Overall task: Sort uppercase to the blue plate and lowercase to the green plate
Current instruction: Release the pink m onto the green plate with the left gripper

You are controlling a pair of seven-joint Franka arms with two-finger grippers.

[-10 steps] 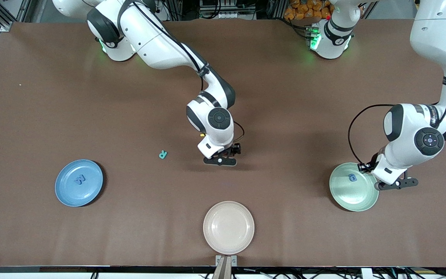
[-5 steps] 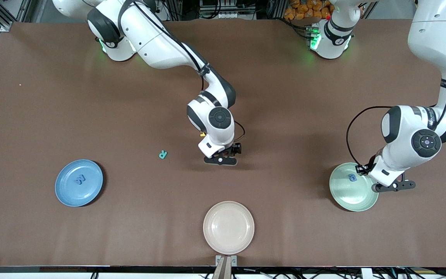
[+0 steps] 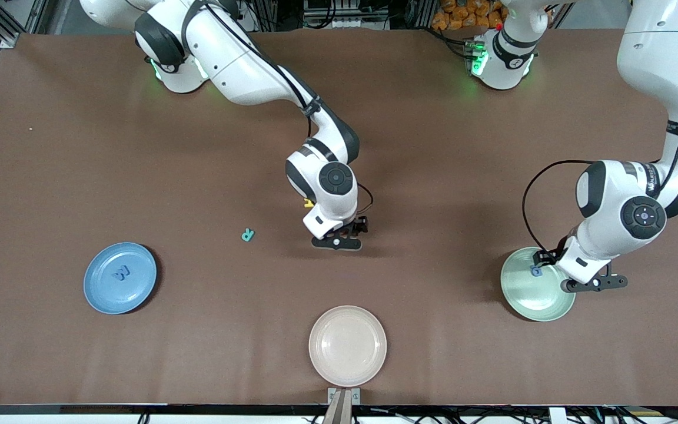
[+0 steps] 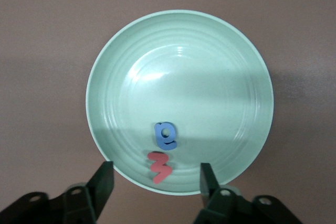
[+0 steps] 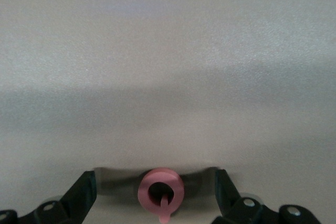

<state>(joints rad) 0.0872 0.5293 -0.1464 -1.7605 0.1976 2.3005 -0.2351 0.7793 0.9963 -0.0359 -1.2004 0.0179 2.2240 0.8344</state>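
Observation:
My right fingers are low beside the red ring letter (image 5: 146,191) in the wrist view and can close.
Beyond my open left gripper (image 4: 156,181) lies the green plate (image 4: 220,61), with a blue lowercase letter (image 4: 166,136) and the red m (image 4: 160,167) in it, free of the fingers. In the front view that gripper (image 3: 593,284) hangs over the green plate's (image 3: 527,297) rim. My right gripper (image 5: 155,182) stands open astride a pink ring-shaped uppercase letter (image 5: 161,190) flat on the table, low at mid-table (image 3: 337,241). The blue plate (image 3: 103,294) holds a blue M (image 3: 121,272). A teal R (image 3: 248,235) lies on the table between them.
A cream plate (image 3: 348,345) sits near the table's front edge, nearer the camera than my right gripper. A small yellow letter (image 3: 308,204) peeks out beside the right arm's wrist, mostly hidden.
My left gripper has opened and drifted slightly over the green plate. The right arm has barely moved.

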